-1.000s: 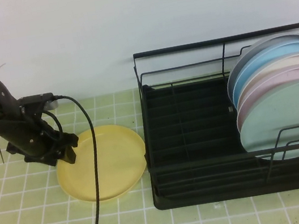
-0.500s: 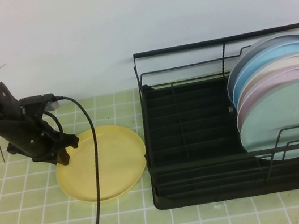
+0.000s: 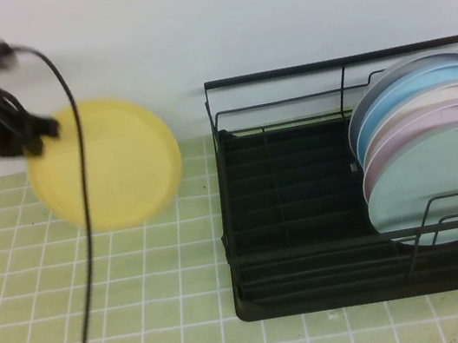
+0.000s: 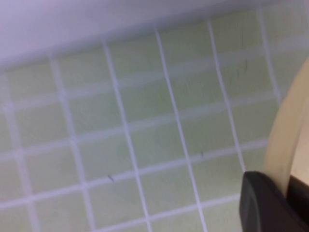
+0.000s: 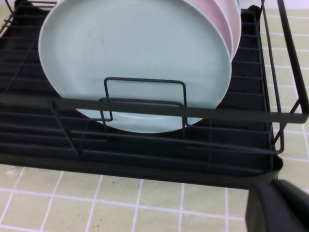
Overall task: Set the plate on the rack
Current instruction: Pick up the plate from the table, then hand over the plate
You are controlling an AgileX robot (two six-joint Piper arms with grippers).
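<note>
The yellow plate's broad side (image 3: pixel 106 164) is far too wide for the gripper's fingers, so my right gripper next needs to pinch the plate by its thin free rim (image 3: pixel 178 154).
The pale-yellow plate (image 3: pixel 109 165) is lifted off the table, tilted up on edge, left of the black wire rack (image 3: pixel 299 221). My left gripper (image 3: pixel 36 133) is shut on the plate's left rim, high at the far left. In the left wrist view the gripper (image 4: pixel 286 189) clamps the plate's rim (image 4: pixel 286 135) between its dark fingers (image 4: pixel 263 205). My right gripper (image 5: pixel 282 205) is out of the high view; in the right wrist view it sits low in front of the rack's (image 5: pixel 145 162) corner, shut and empty.
Several plates stand in the rack's right half: a mint-green plate (image 3: pixel 441 180) in front, also in the right wrist view (image 5: pixel 130 53), then a pink plate (image 3: pixel 432 122) and blue ones behind. The rack's left half holds no plates. A black cable (image 3: pixel 84 249) hangs from the left arm.
My left gripper has lifted the yellow plate off the table, moving up and to the left; the plate has kept about the same tilt as it rose.
</note>
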